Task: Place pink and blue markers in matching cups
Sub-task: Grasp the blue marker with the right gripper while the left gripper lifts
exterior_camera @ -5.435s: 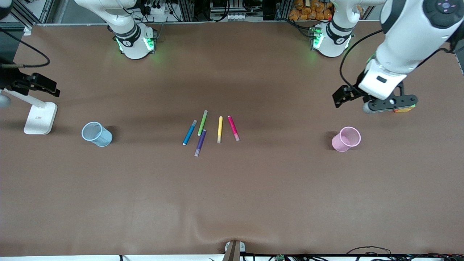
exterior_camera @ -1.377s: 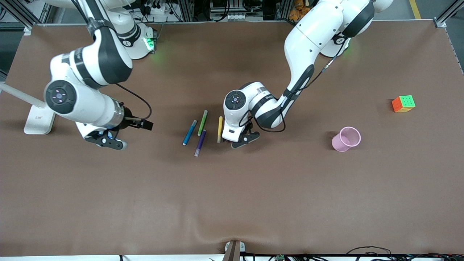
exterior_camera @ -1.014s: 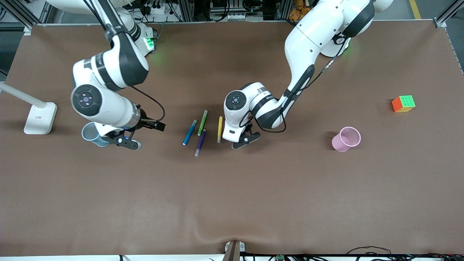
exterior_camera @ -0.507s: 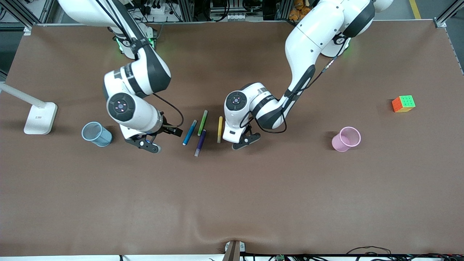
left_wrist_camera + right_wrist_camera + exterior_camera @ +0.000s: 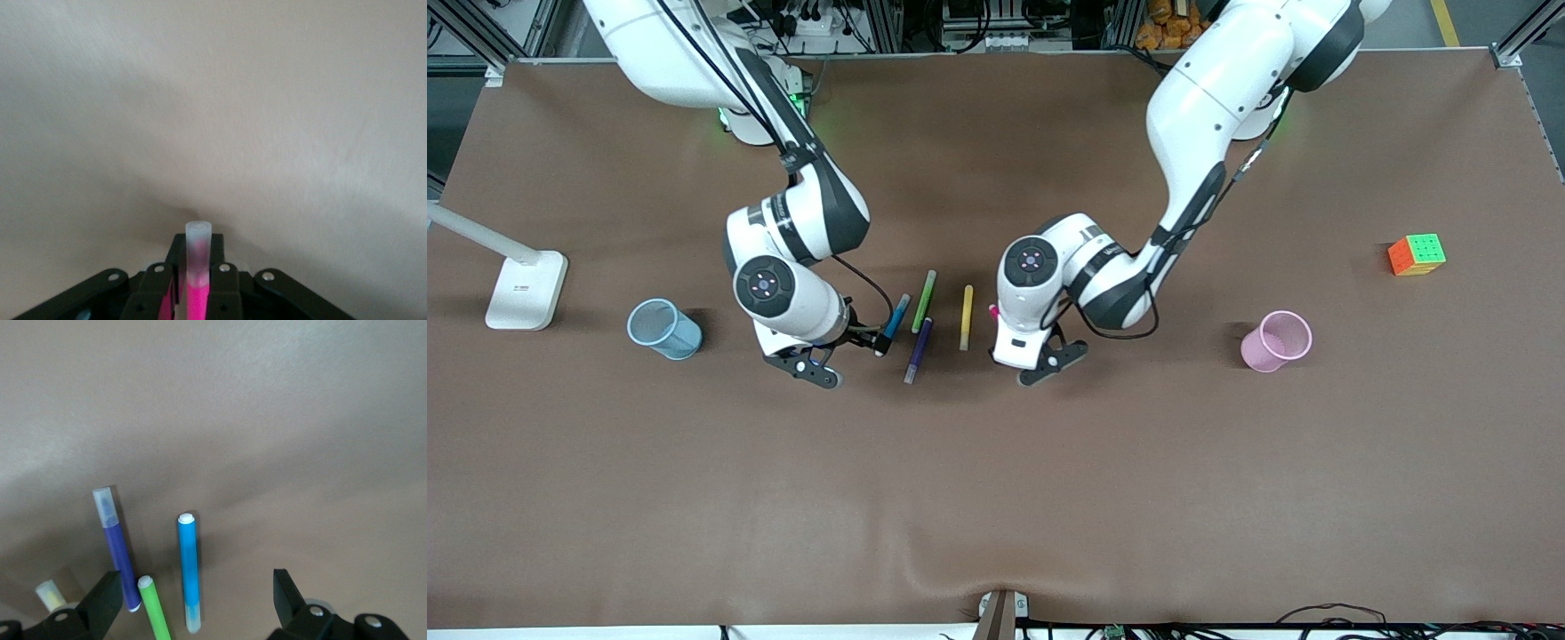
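My right gripper grabs the blue marker near its white-tipped body end [image 5: 187, 535] next, since the green marker lies close along the blue marker's half with the cap.
The pink marker [image 5: 198, 270], magenta with a pale translucent cap, is clamped between my left gripper's [image 5: 198, 287] fingers. In the front view only its end [image 5: 992, 311] shows beside my left gripper [image 5: 1005, 333], low over the table next to the yellow marker [image 5: 966, 317]. The blue marker [image 5: 895, 316] lies on the table between the open fingers of my right gripper [image 5: 869, 338]. It also shows in the right wrist view [image 5: 189, 567], where my right gripper [image 5: 197, 603] straddles it. The pale blue cup [image 5: 663, 329] stands toward the right arm's end. The pale pink cup [image 5: 1277, 340] stands toward the left arm's end.
A green marker [image 5: 924, 300] and a purple marker [image 5: 918, 349] lie close beside the blue one, with the yellow one a little past them. A colour cube [image 5: 1416, 254] sits past the pink cup. A white lamp base [image 5: 525, 289] stands past the blue cup.
My right arm has swung from over the blue cup to the blue marker and now straddles it. My left gripper, shut on the pink marker, has shifted slightly toward the pink cup.
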You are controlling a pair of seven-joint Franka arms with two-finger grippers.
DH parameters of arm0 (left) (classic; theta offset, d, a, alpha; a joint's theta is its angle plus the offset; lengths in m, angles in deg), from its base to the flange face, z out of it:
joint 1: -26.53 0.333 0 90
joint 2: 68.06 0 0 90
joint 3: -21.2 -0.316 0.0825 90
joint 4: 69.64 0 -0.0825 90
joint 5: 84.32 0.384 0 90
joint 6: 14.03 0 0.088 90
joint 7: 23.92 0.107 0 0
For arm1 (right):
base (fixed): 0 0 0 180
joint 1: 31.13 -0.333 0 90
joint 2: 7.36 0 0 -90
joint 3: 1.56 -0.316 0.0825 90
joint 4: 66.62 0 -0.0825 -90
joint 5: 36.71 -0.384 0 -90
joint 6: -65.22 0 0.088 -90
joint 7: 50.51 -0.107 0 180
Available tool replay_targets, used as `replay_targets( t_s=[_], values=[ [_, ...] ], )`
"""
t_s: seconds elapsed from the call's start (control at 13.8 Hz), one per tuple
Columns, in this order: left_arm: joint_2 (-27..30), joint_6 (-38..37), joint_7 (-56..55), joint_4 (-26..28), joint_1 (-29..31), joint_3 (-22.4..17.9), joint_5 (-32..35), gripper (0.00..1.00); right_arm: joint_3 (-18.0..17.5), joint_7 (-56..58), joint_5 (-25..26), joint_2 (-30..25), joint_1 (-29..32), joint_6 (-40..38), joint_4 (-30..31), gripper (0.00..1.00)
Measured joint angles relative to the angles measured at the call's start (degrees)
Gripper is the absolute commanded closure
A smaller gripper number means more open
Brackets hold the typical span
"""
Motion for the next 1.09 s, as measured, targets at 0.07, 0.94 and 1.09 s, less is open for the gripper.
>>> replay_targets(
  t_s=[0.07, 0.94, 1.09],
  values=[
    [0.8, -1.6, 0.5, 0.0, 0.7, 0.1, 0.0, 0.94, 0.0, 0.0, 0.0, 0.8, -0.3, 0.8, 0.0, 0.00],
    [15.3, -20.5, 4.9, 4.6, 8.8, 0.0, 0.5, 0.99, 0.0, 0.0, 0.1, 6.9, -1.1, 7.3, 0.1, 0.52],
    [15.7, -22.2, 4.9, 4.9, 9.9, -0.2, 1.6, 0.99, 0.0, 0.0, 0.1, 7.3, -1.1, 8.1, 0.1, 0.60]
  ],
)
